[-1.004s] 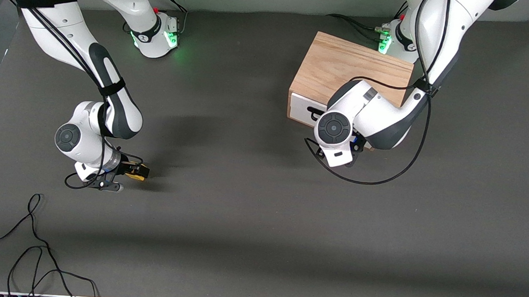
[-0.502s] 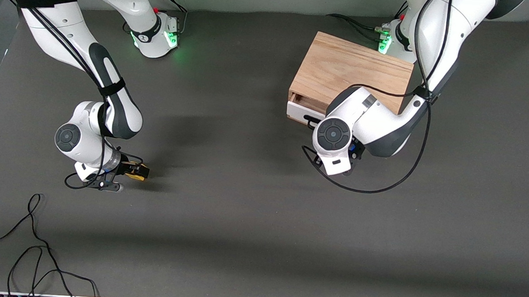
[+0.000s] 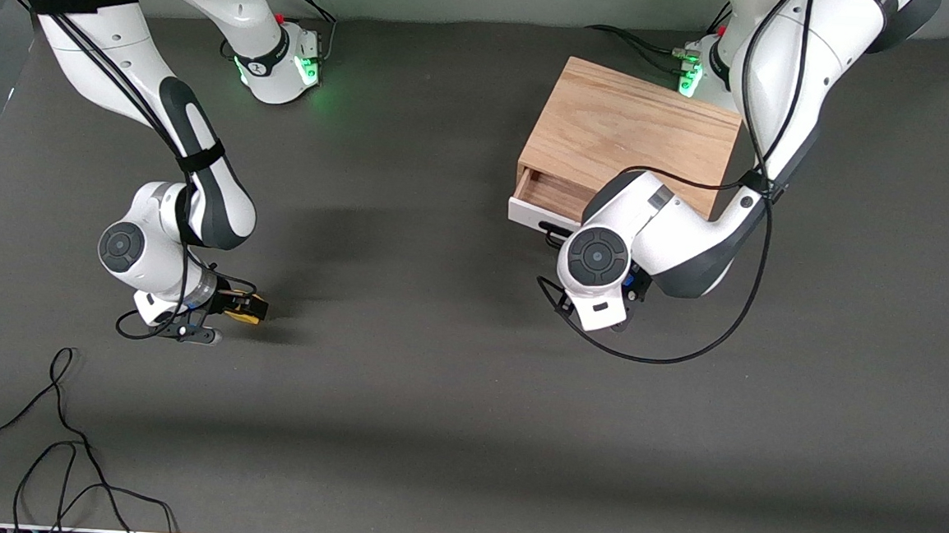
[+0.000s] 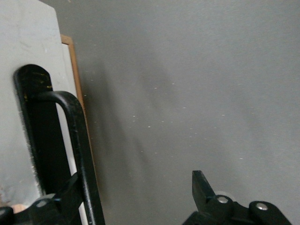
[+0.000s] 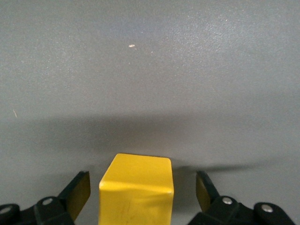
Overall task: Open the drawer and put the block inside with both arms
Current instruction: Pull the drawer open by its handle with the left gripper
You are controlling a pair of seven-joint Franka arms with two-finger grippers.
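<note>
My fingertips are on either side of the yellow block in the right wrist view, so my right gripper should close on it.
The drawer (image 3: 537,215) stands partly pulled out of the light oak box (image 3: 631,132), and a strip of its wood interior (image 3: 552,190) shows. My left arm's hand (image 3: 598,262) hangs over the drawer's front and hides most of the black handle. In the left wrist view my left gripper (image 4: 136,187) is open, with one finger (image 4: 65,199) hooked at the black handle bar (image 4: 75,136) on the white front panel (image 4: 28,47). The yellow block (image 5: 136,192) sits on the table toward the right arm's end. My right gripper (image 5: 140,187) is open around the block (image 3: 244,310), with a gap at each finger.
A loose black cable (image 3: 60,439) lies on the grey mat near the front camera at the right arm's end. A cable loop (image 3: 650,355) hangs from the left wrist. The green-lit bases (image 3: 285,65) stand along the table's back edge.
The left arm has drawn back toward the front camera and the drawer has slid out with it, baring its wood interior. The right arm and the block have not moved.
</note>
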